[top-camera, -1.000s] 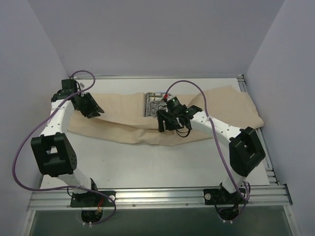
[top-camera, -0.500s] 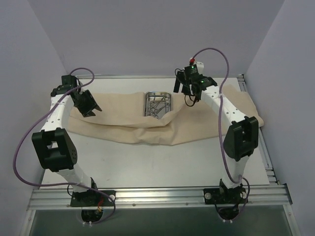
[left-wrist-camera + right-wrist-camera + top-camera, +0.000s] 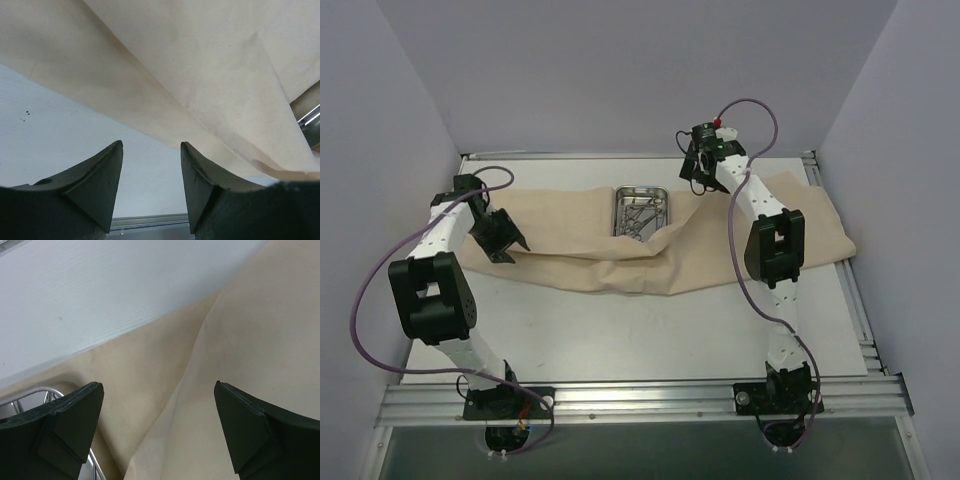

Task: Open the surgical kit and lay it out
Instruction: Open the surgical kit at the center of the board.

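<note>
My right gripper is to lay the loose edge of the wrap open, so next it should grab the cloth wrap [image 3: 570, 225] by its folded layer beside the tray [image 3: 642, 190].
The surgical kit's beige cloth wrap [image 3: 570, 225] lies spread across the back half of the table, with a fold bunched along its near edge. The steel tray [image 3: 642, 190] sits uncovered in its middle, and several silver forceps [image 3: 638, 215] lie inside. My left gripper [image 3: 515, 250] hangs open over the cloth's near left edge. In the left wrist view the left gripper [image 3: 151, 150] holds nothing, and the cloth [image 3: 200, 65] lies beyond the fingers. My right gripper [image 3: 698, 185] stands wide open at the back, right of the tray. The right wrist view has the right gripper [image 3: 159, 390] above cloth [image 3: 240, 340], the tray's rim [image 3: 35, 391] at lower left.
White tabletop [image 3: 640, 330] lies between the cloth and the arm bases. Aluminium rails run along the near edge [image 3: 640, 400] and the right side [image 3: 865, 320]. Grey walls close in the left, back and right.
My right arm swung back from the cloth fold near the tray to the back of the table, its jaws now wide. The fold has dropped. My left gripper stayed open and shifted slightly nearer.
</note>
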Controlling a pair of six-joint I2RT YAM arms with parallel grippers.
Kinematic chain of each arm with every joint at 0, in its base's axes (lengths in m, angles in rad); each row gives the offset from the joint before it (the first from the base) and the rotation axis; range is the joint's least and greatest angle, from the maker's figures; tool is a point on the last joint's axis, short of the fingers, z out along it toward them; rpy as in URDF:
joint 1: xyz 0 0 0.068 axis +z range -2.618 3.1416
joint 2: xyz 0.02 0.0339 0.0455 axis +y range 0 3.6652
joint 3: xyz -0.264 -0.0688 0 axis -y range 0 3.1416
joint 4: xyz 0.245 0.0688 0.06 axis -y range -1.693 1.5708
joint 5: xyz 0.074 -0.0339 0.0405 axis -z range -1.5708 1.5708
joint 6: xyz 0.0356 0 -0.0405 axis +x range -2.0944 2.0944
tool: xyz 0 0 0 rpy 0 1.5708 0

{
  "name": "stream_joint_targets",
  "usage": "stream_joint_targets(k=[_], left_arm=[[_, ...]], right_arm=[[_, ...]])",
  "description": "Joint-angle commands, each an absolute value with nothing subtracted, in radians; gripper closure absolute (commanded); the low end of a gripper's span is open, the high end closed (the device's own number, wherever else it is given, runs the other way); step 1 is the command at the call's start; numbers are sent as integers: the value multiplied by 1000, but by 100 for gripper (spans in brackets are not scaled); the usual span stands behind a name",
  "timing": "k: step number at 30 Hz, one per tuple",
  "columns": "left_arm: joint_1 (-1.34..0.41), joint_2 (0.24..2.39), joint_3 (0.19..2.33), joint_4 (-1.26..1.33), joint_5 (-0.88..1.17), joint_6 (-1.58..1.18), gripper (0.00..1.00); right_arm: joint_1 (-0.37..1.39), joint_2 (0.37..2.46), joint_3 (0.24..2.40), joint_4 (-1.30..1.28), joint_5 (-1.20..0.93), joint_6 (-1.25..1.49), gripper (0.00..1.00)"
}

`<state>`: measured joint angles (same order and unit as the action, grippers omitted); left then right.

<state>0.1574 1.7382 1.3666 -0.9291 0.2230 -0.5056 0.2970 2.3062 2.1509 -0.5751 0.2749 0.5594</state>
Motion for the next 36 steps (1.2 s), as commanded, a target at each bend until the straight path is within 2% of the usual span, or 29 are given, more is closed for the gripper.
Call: stream_joint_targets(k=[1,7,20,24,27,28,32,35,36], left_arm=[[170,1761,1361,-900,268,-537,41],[172,1775,1359,-877,258,-543,40],[195,1885,1430,-848,265,-534,44],[201,1913,1430,-824,264,-538,49],[206,1943,1439,-810,270,-531,61],[207,1947,1440,-807,273,-531,70],[213,1950,1448,-801,288,-531,87],[213,1945,1456,-802,294,-528,98],[213,1942,1456,-804,295,-526,98]], right_arm=[[285,2342,2258,-711,331,604,0],[272,2280,2119,-629,350,604,0],[230,2353,2146,-588,302,563,0],[227,2381,2171,-584,296,557,5],[222,2396,2174,-575,291,545,10],[219,2398,2174,-572,290,545,11],[210,2408,2172,-558,284,537,18],[198,2418,2175,-546,270,528,35],[195,2419,2180,-542,270,526,43]])
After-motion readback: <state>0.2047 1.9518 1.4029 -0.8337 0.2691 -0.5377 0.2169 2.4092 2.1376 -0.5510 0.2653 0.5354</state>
